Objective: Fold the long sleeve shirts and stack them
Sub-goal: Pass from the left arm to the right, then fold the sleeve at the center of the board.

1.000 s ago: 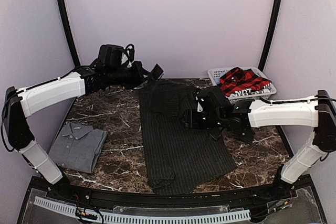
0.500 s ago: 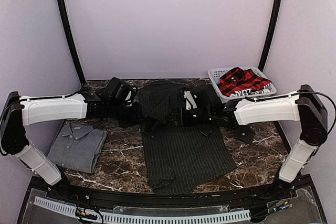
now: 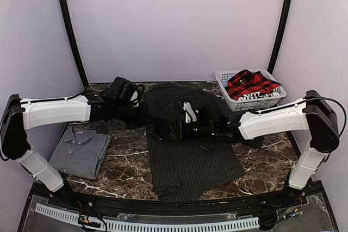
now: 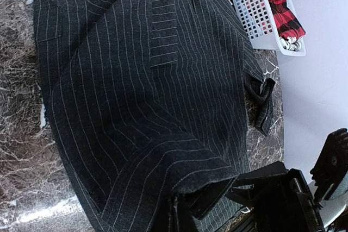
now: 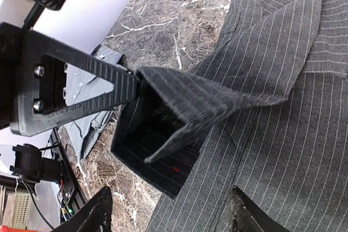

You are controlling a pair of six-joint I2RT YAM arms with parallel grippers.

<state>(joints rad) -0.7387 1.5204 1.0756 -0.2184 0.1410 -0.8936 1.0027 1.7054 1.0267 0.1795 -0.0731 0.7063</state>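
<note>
The pinstriped shirt's folded sleeve end (image 3: 163, 129) (image 5: 166, 155) is the part my right gripper needs to grab next. My left gripper still holds the sleeve and should let go only once my right gripper has it.
The black pinstriped shirt (image 3: 190, 158) lies spread on the marble table, collar at the far end. My left gripper (image 3: 145, 119) is shut on a folded sleeve end of it, seen in the left wrist view (image 4: 176, 210) and held just above the shirt's left side. My right gripper (image 3: 161, 129) is open beside it over the shirt's left edge (image 5: 171, 215), holding nothing. The grey shirt (image 3: 81, 150) lies folded at the near left. The red-and-black plaid shirt (image 3: 250, 83) is heaped in the basket.
The white slatted basket (image 3: 260, 101) stands at the far right corner and also shows in the left wrist view (image 4: 250, 9). The two arms meet over the table's middle. Bare marble (image 3: 119, 129) lies between the grey shirt and the pinstriped shirt.
My left gripper has come down from high at the back, carrying the sleeve over the shirt's left side. My right gripper has slid left across the shirt to meet it.
</note>
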